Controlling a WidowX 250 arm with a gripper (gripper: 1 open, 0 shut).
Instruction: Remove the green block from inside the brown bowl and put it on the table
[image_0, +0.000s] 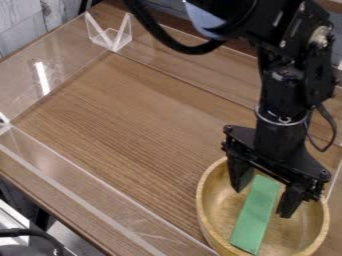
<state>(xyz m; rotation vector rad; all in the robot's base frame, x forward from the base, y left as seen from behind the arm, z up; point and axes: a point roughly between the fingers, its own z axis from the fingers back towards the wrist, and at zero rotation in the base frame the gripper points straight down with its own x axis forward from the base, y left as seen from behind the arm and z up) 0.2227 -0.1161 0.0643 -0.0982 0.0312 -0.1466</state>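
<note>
The green block (254, 220) needs to come out of the brown bowl, so my gripper will grab it by its upper end (265, 187) next.
The green block (254, 220) lies flat inside the brown bowl (214, 215) at the lower right, its long side running toward the near rim. My black gripper (266, 198) points straight down into the bowl, open, with one finger on each side of the block's far end. The fingers (242, 176) straddle the block; I cannot tell whether the pads touch it. The block's far end is partly hidden behind the gripper. The table (134, 120) is brown wood grain.
Clear acrylic walls (54, 170) run along the table's left and near edges. A clear acrylic bracket (110, 33) stands at the far left corner. Black cables (187, 40) hang from the arm above the table's back.
</note>
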